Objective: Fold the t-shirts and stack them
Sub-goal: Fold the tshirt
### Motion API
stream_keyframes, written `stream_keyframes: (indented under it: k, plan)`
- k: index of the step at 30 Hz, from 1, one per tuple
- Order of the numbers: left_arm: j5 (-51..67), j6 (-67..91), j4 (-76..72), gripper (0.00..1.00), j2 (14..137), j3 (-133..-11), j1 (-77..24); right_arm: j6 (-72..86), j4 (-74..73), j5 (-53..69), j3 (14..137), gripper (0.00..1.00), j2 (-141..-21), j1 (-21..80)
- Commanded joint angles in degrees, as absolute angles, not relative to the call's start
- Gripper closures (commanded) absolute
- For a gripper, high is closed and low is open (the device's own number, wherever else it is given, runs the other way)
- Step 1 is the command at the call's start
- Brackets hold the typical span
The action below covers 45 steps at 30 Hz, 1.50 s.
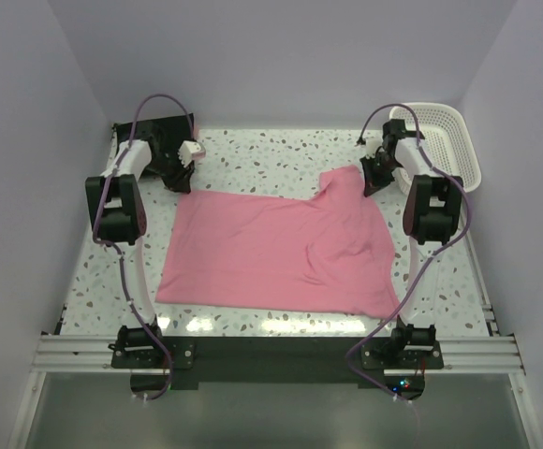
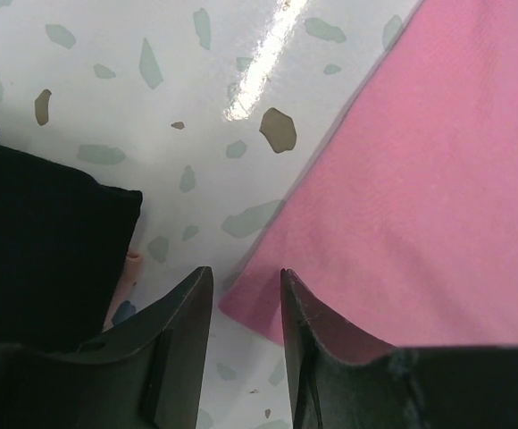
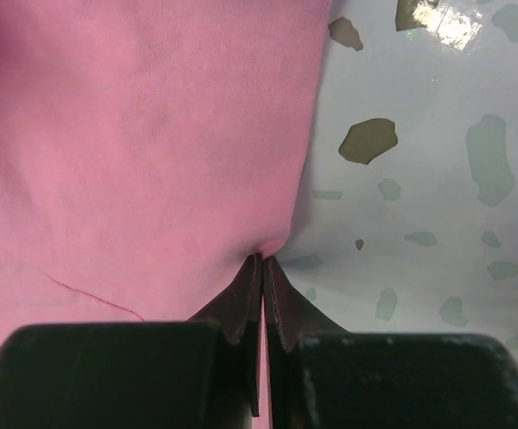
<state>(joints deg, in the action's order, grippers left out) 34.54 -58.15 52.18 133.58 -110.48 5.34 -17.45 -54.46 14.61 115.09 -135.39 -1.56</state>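
Observation:
My left gripper closes on the t-shirt's pink corner now, since the fingers are down level with the fabric (image 3: 143, 134) around it and closing now would catch it.
The pink t-shirt (image 1: 276, 248) lies spread on the speckled table, its right part folded over. My right gripper (image 1: 373, 180) is shut on the shirt's far right edge; the right wrist view shows the pink fabric (image 3: 143, 134) pinched between the closed tips (image 3: 263, 261). My left gripper (image 1: 180, 181) is open at the shirt's far left corner; in the left wrist view the pink corner (image 2: 259, 308) lies between the parted fingers (image 2: 246, 284), not gripped. The folded black garment (image 1: 159, 131) lies at the far left corner, also in the left wrist view (image 2: 36, 241).
A white lattice basket (image 1: 445, 140) stands at the far right corner, just beyond the right arm. Purple walls enclose the table on three sides. A metal rail (image 1: 271, 354) runs along the near edge.

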Motion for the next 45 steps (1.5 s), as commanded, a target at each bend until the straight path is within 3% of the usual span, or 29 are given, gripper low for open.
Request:
stream_keyframes:
  k: [1,8,11,12,16,45]
  plan:
    - [35.33,-60.11,53.87,0.59,135.26,-113.11,5.98,-18.02,-55.46,14.77,116.01,1.0,-132.54,-1.67]
    - [35.07,-62.23,56.16,0.6,136.67,-113.55,5.98,-18.28,-56.16,14.24,116.72,1.0,-132.98,-1.76]
    - [34.98,-62.58,56.78,0.74,136.93,-113.73,5.98,-18.28,-55.9,14.06,116.81,1.0,-133.15,-1.76]
    - [35.07,-62.58,56.86,0.84,136.93,-113.9,5.98,-18.28,-55.81,13.98,116.81,1.0,-133.24,-1.76]
    - [37.0,-62.49,57.04,1.0,135.71,-114.61,5.98,-18.37,-56.16,14.32,119.18,1.0,-133.77,-1.76]
    - [41.92,-65.66,51.59,1.0,120.15,-101.16,9.49,-18.37,-58.09,18.81,110.56,1.0,-121.64,-2.9]
